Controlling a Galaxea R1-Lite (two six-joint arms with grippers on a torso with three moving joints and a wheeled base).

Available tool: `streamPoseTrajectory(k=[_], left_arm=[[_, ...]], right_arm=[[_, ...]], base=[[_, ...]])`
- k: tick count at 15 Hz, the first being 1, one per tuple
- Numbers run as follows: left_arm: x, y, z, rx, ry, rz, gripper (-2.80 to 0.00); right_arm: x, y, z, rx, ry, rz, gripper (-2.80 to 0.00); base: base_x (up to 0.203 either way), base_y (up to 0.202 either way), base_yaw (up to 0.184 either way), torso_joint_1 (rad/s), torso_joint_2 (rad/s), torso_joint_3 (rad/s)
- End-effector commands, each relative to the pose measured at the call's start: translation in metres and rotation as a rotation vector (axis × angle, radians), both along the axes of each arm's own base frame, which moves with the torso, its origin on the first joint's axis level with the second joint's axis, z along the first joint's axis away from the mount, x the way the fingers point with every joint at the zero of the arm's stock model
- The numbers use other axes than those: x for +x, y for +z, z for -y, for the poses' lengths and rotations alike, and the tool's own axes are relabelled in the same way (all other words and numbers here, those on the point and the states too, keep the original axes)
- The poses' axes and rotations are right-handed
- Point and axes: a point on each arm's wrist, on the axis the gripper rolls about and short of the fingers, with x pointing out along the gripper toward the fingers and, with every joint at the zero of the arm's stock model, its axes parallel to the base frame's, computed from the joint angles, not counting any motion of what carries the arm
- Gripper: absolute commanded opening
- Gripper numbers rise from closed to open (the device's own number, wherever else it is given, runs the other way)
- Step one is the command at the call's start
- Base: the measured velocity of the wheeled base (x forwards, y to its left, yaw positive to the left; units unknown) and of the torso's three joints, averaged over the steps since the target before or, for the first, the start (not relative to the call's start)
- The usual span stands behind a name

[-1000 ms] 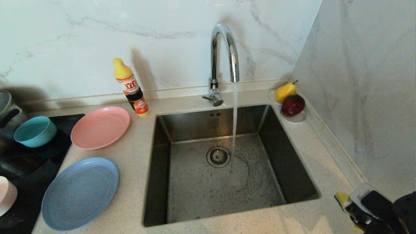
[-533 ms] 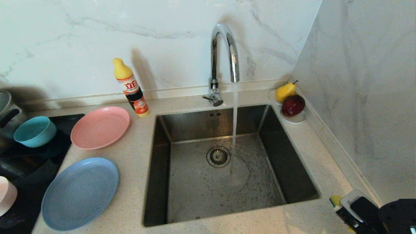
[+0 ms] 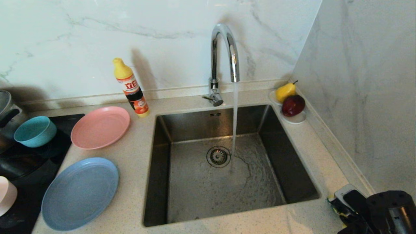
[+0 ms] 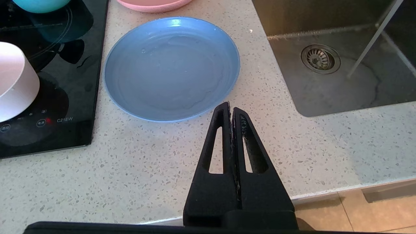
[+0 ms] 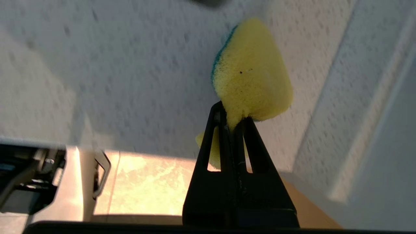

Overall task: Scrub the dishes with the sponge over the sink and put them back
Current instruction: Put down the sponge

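My right gripper now keeps holding the sponge and should first move about 5 cm outward, farther onto the counter, before letting go, since the yellow sponge's near corner (image 5: 214,154) shows over the counter's front edge.
My right gripper (image 3: 342,208) hangs over the counter's near right corner, beside the sink (image 3: 195,191). It is shut on the yellow sponge (image 5: 251,73), whose green side faces away. Water runs from the chrome tap (image 3: 224,52) into the basin. Left of the sink lie the salmon-pink plate (image 3: 100,127) and the grey-blue plate (image 3: 79,193). The teal bowl (image 3: 35,131) and the pale pink bowl (image 3: 6,195) stand on the black hob. My left gripper (image 4: 230,109) is shut and empty, parked over the counter's front edge next to the blue plate (image 4: 172,68).
A yellow-capped detergent bottle (image 3: 131,87) stands behind the pink plate. A white saucer (image 3: 296,119) with a pear and an apple sits at the sink's far right corner. A steel pot (image 3: 5,107) is at the far left. A marble wall closes the right side.
My right gripper, still holding the sponge, has slid a little left along the counter's near right corner, and its wrist has swung further into view. The left arm has kept still.
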Motion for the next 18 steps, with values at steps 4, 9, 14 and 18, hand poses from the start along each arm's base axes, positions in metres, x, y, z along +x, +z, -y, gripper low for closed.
streamPoseTrajectory(k=[4, 9, 14, 18], left_arm=[[0.0, 0.0, 0.0, 0.0, -0.001, -0.002, -2.8], [0.0, 0.0, 0.0, 0.0, -0.001, -0.002, -2.8], [0.0, 0.0, 0.0, 0.0, 0.0, -0.002, -2.8], [0.0, 0.0, 0.0, 0.0, 0.0, -0.002, -2.8]], right_arm=[[0.029, -0.016, 0.003, 0.006, -0.047, -0.012, -2.8], [0.054, -0.002, 0.018, 0.021, -0.054, 0.049, -2.8], [0.055, 0.0, 0.013, 0.025, -0.023, 0.055, -2.8], [0.047, -0.002, 0.015, 0.019, -0.022, 0.046, -2.8]], base=[[0.0, 0.0, 0.0, 0.0, 0.0, 0.0], [0.0, 0.0, 0.0, 0.0, 0.0, 0.0], [0.0, 0.0, 0.0, 0.0, 0.0, 0.0], [0.0, 0.0, 0.0, 0.0, 0.0, 0.0]])
